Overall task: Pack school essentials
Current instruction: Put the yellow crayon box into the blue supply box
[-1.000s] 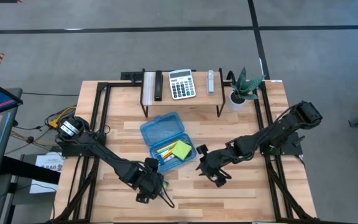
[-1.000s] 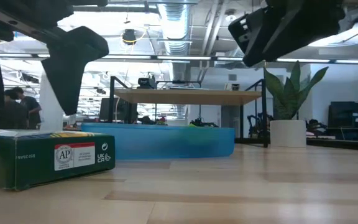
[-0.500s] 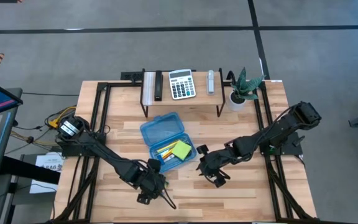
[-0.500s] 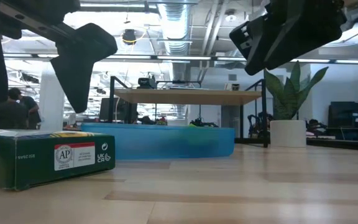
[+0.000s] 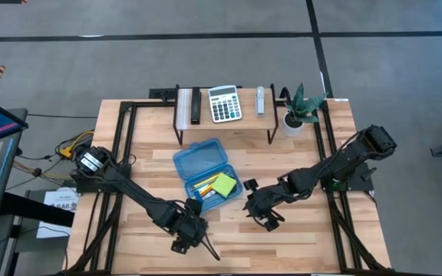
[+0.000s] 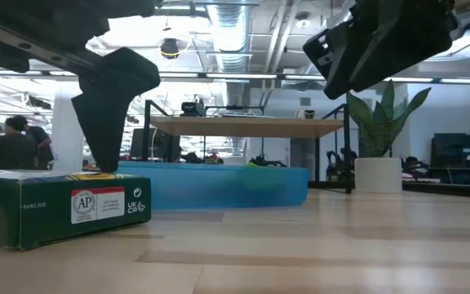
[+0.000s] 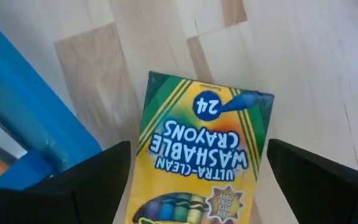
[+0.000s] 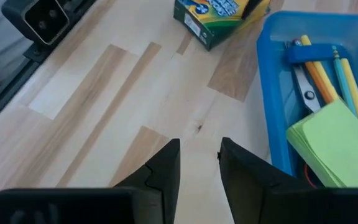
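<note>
The crayon box still has its top below my left gripper's fingers in the left wrist view, so my left gripper should come down before it closes.
The yellow-green crayon box lies flat on the table, just nearer the front edge than the open blue pencil case. My left gripper points down over the box, open wide, one finger on each side of it and neither touching it. In the low view one finger reaches down to the level of the box's top. Inside the case lie yellow pencils and a lime-green sticky-note pad. To the right of the case, my right gripper hovers above bare wood, slightly open and holding nothing.
A raised shelf at the far edge carries a white-grey calculator and black and grey bars. A potted plant stands at the far right. Bare wood lies between the case and my right gripper. People show in the room behind.
My left gripper has sunk a little toward the crayon box, staying open, so that its fingers now reach down beside the box. The box and the case have kept still.
</note>
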